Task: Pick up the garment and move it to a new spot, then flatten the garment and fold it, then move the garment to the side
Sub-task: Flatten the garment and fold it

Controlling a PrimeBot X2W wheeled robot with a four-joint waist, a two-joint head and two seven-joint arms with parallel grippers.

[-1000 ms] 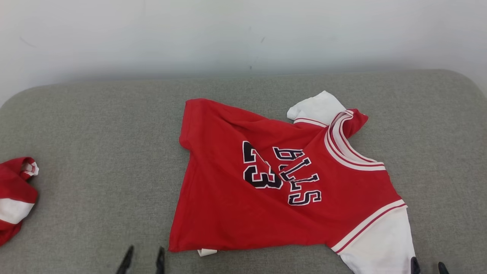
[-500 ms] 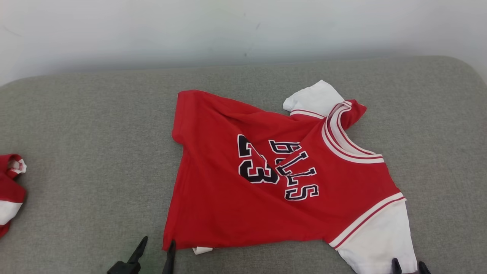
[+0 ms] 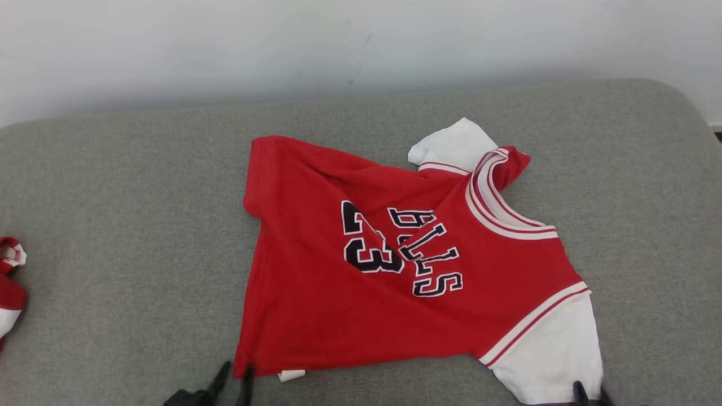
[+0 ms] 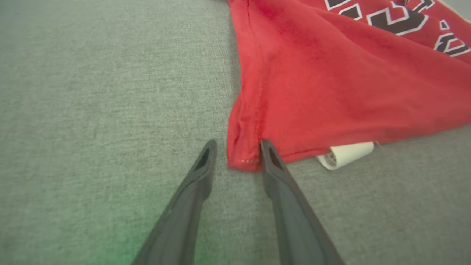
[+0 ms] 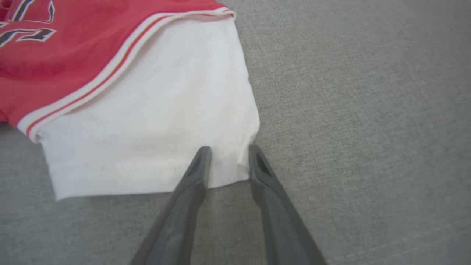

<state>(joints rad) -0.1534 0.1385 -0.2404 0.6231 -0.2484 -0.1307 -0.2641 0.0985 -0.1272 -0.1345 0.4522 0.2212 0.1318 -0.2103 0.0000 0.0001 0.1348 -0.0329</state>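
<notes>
A small fold (image 4: 238, 132) stands up at the jersey's hem corner. My left gripper should grab the jersey by its hem corner (image 4: 245, 159) next.
The garment (image 3: 395, 270) is a red jersey with white sleeves and dark "23" lettering, lying spread and slightly wrinkled on the grey cushion (image 3: 124, 214). My left gripper (image 3: 234, 376) is at its near left hem corner. In the left wrist view my left gripper (image 4: 237, 147) stands open, its fingers straddling the red corner (image 4: 244, 154). My right gripper (image 3: 589, 390) is at the near white sleeve. In the right wrist view my right gripper (image 5: 230, 151) is open, with the sleeve's corner (image 5: 224, 162) between its fingers.
A second red and white cloth (image 3: 8, 282) lies at the cushion's far left edge. A white label (image 4: 346, 154) pokes from under the hem. A pale wall (image 3: 361, 45) runs behind the cushion, whose right end is rounded (image 3: 677, 113).
Both grippers have moved inward, towards each other, onto the garment's near corners, and their fingers have narrowed a little. The head view has shifted, so the whole scene sits further left.
</notes>
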